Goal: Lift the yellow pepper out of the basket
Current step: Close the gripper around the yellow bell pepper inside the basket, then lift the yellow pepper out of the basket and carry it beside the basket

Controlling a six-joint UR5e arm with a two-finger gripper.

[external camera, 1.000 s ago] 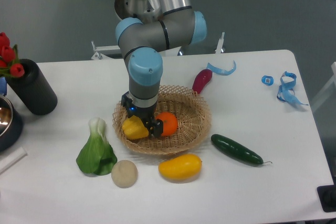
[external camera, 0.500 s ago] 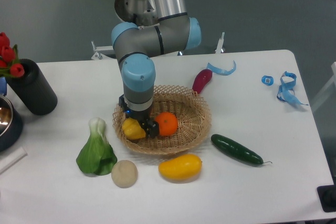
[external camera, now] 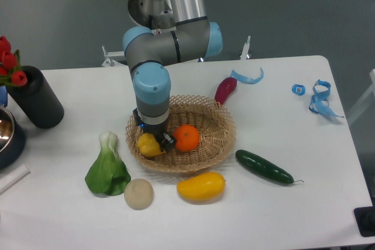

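My gripper grabs the yellow pepper (external camera: 148, 145) by its rounded sides next, to pick it out of the woven wicker basket (external camera: 220, 136).
The yellow pepper (external camera: 148, 145) lies in the left part of the woven wicker basket (external camera: 220, 136), next to a round orange (external camera: 187, 137). My gripper (external camera: 153, 137) points straight down over the pepper, low inside the basket. Its jaws stand apart, one on each side of the pepper. The right fingertip (external camera: 169, 141) sits between the pepper and the orange. The left fingertip is mostly hidden behind the pepper and the gripper body. The pepper's top is covered by the gripper.
In front of the basket lie a yellow mango-like fruit (external camera: 201, 185), a tan round potato (external camera: 139, 194) and a bok choy (external camera: 108, 168). A cucumber (external camera: 263, 167) lies right, a purple vegetable (external camera: 225, 89) behind. A black vase (external camera: 35, 98) with tulips stands far left.
The gripper has shifted a little to the left and lower over the pepper, covering more of it. The pepper and the orange have stayed in place.
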